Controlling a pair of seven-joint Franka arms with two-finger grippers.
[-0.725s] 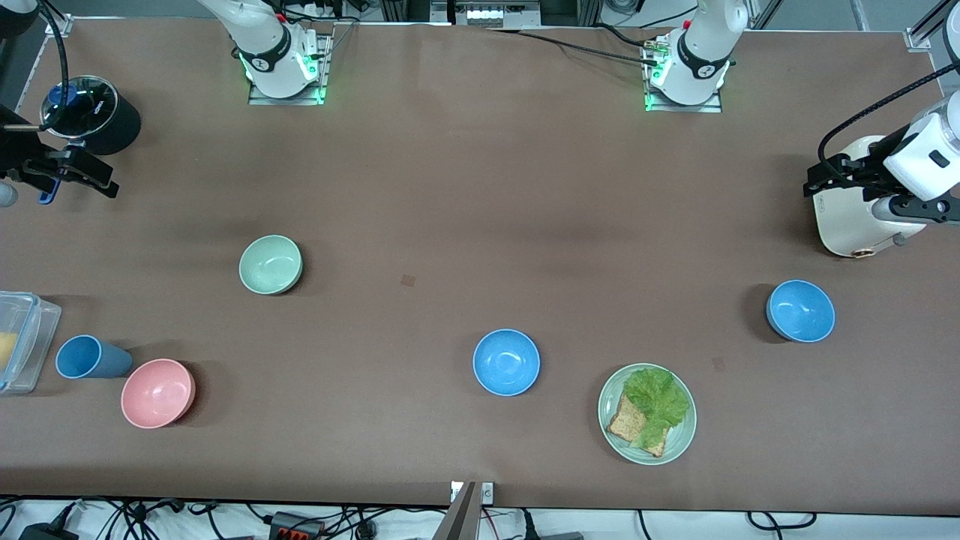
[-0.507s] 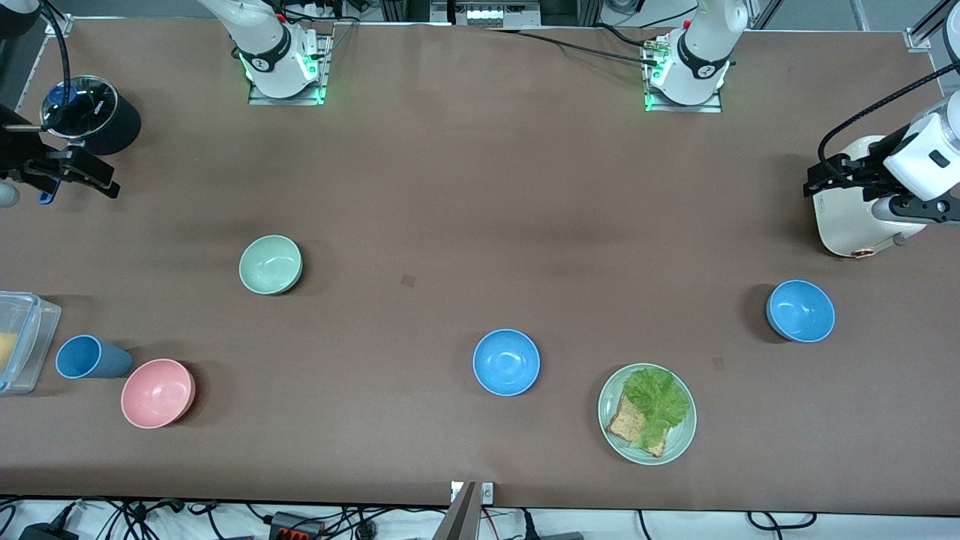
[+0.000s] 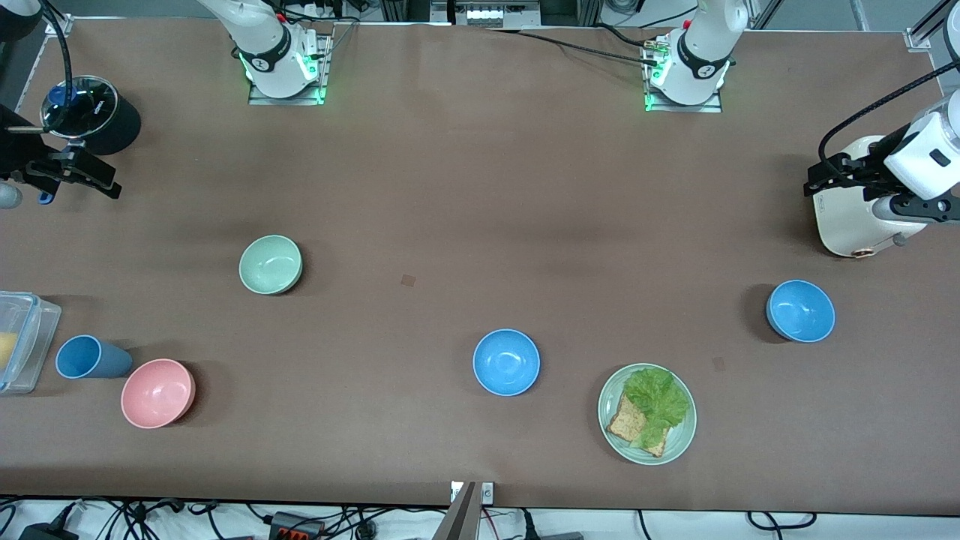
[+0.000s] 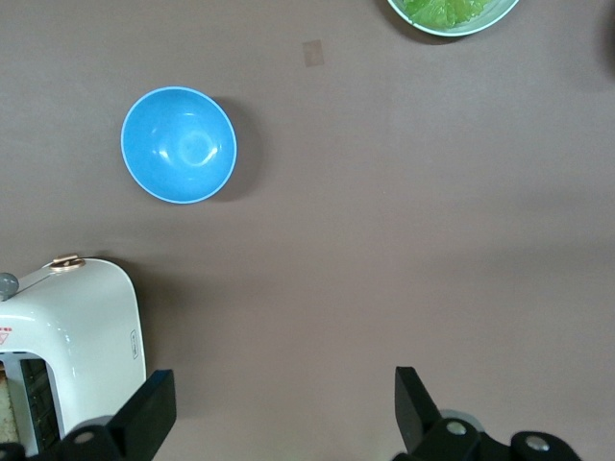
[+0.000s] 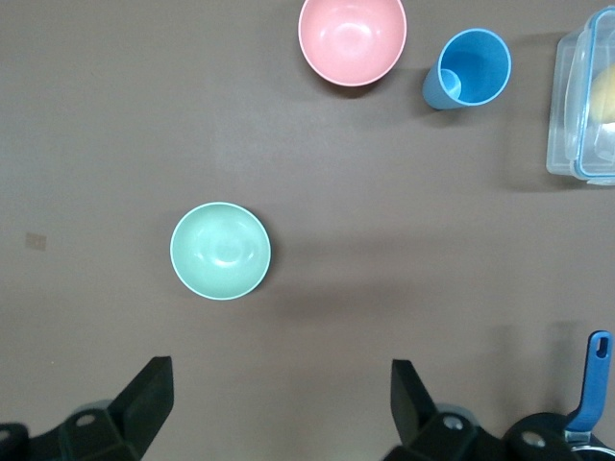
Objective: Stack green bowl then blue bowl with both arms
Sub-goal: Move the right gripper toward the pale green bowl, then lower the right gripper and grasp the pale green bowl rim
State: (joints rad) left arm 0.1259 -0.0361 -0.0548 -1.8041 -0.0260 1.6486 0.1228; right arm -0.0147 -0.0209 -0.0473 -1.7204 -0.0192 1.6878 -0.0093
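I'll next grab the green bowl by its rim with my right gripper to start the blue bowl's stack.
The pale mint-green bowl stands upright toward the right arm's end of the table; it also shows in the right wrist view. One blue bowl sits near the table's middle, nearer the front camera. The other blue bowl sits toward the left arm's end and shows in the left wrist view. My right gripper is open and empty, high over its end of the table. My left gripper is open and empty, up beside a white toaster.
A pink bowl, a blue cup and a clear container sit at the right arm's end. A black pot with a glass lid stands near the right gripper. A green plate with lettuce and bread lies beside the middle blue bowl.
The right gripper has shifted very slightly. The bowls and the left arm have not moved.
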